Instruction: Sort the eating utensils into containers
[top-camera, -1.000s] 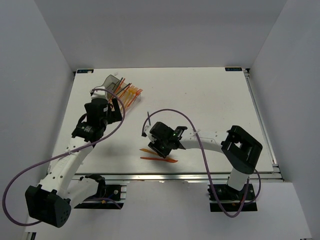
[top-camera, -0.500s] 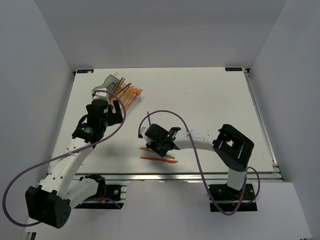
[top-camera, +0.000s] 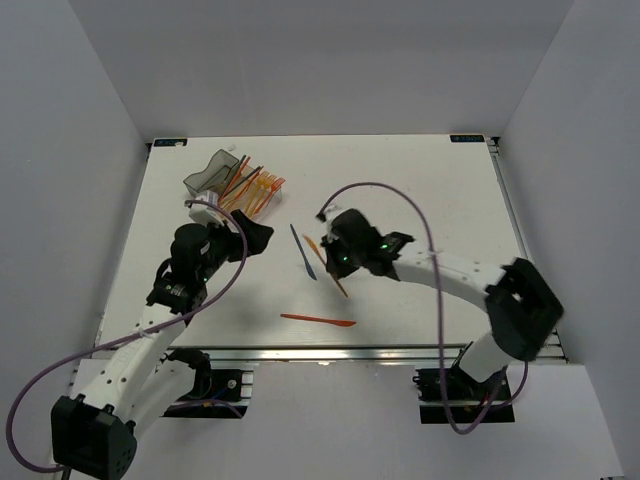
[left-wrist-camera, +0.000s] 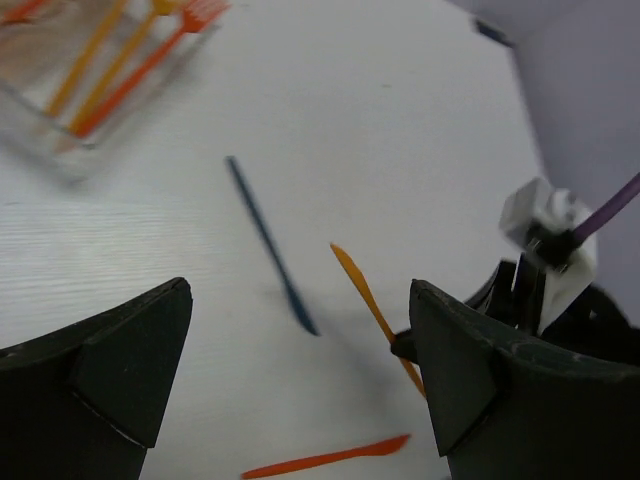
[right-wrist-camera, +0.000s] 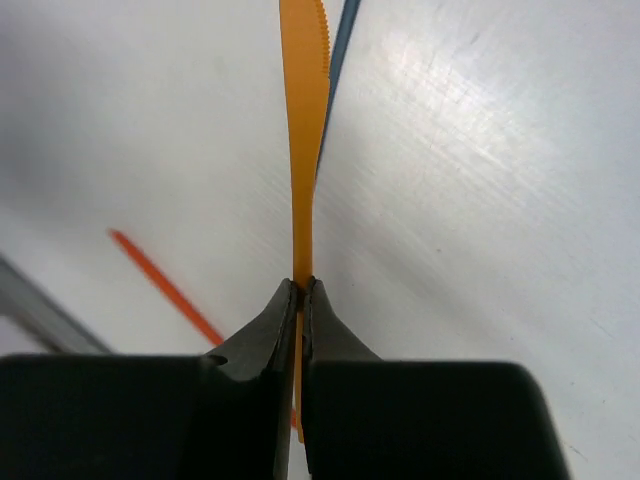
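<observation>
My left gripper grabs the orange knife by its blade end (top-camera: 313, 244) (left-wrist-camera: 350, 266) next, since the handle stays free to enter its container.
My right gripper (top-camera: 335, 262) is shut on an orange knife (right-wrist-camera: 303, 120) and holds it above the table; the knife also shows in the top view (top-camera: 318, 252) and the left wrist view (left-wrist-camera: 365, 302). A dark blue utensil (top-camera: 303, 252) lies on the table just left of it, seen too in the left wrist view (left-wrist-camera: 268, 245). A red-orange knife (top-camera: 318, 320) lies near the front edge. The containers (top-camera: 232, 180) stand at the back left with several orange utensils in them. My left gripper (top-camera: 255, 235) is open and empty, between the containers and the blue utensil.
The table's front rail (top-camera: 330, 351) runs close below the red-orange knife. Purple cables (top-camera: 385, 190) loop over both arms. Grey walls close in the table on three sides.
My right gripper has lifted the orange knife off the table and carried it back and to the right. My left gripper has swung right toward the table's middle. The dark blue utensil now shows.
</observation>
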